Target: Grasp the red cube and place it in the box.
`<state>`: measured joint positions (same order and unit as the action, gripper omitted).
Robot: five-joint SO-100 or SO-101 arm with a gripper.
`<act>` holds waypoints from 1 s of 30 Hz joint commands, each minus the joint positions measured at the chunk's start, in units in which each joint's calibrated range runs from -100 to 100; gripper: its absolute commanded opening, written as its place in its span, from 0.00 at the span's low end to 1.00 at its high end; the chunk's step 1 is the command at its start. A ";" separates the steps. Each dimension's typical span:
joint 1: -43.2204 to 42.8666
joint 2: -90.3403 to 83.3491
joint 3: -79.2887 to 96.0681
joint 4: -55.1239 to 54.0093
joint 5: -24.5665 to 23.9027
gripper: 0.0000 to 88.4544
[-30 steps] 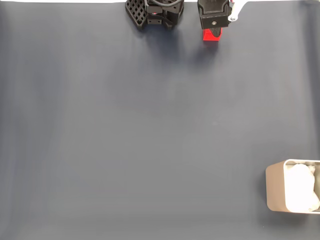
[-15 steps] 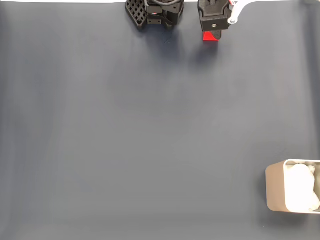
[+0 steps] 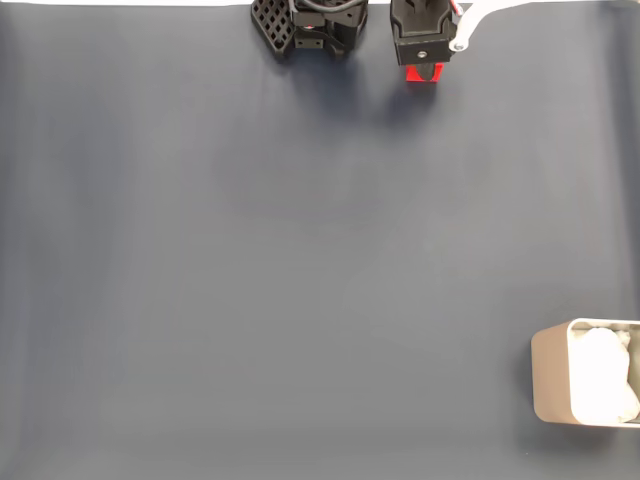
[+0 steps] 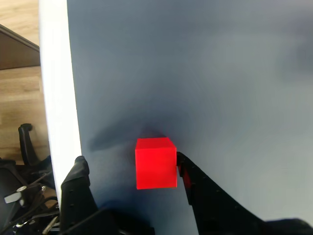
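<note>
My gripper grabs the red cube (image 3: 423, 73) by its opposite sides next, to put it in the box (image 3: 550, 375).
The red cube (image 3: 423, 73) lies on the dark mat at the top edge of the fixed view, mostly covered by the black gripper (image 3: 424, 62) above it. In the wrist view the red cube (image 4: 155, 162) sits between the two black fingers of the gripper (image 4: 131, 162). The right finger (image 4: 188, 171) touches the cube's side, while the left finger (image 4: 79, 171) stands well apart from it. The gripper is open. The box (image 3: 550, 375), pale beige with white padding (image 3: 603, 375) inside, sits at the bottom right corner, far from the cube.
The arm's black base (image 3: 305, 25) stands at the top centre of the fixed view. The dark mat (image 3: 300, 260) covers the table. In the wrist view a white table edge (image 4: 54, 98) runs close to the cube's left, with wooden floor (image 4: 19, 107) beyond.
In the fixed view the gripper has crept away from the top edge and now covers more of the red cube. The box has not moved.
</note>
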<state>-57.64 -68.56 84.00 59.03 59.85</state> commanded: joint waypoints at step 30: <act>-0.67 -1.71 -0.05 -0.67 1.37 0.13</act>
<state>-57.64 -70.65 84.63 59.03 60.78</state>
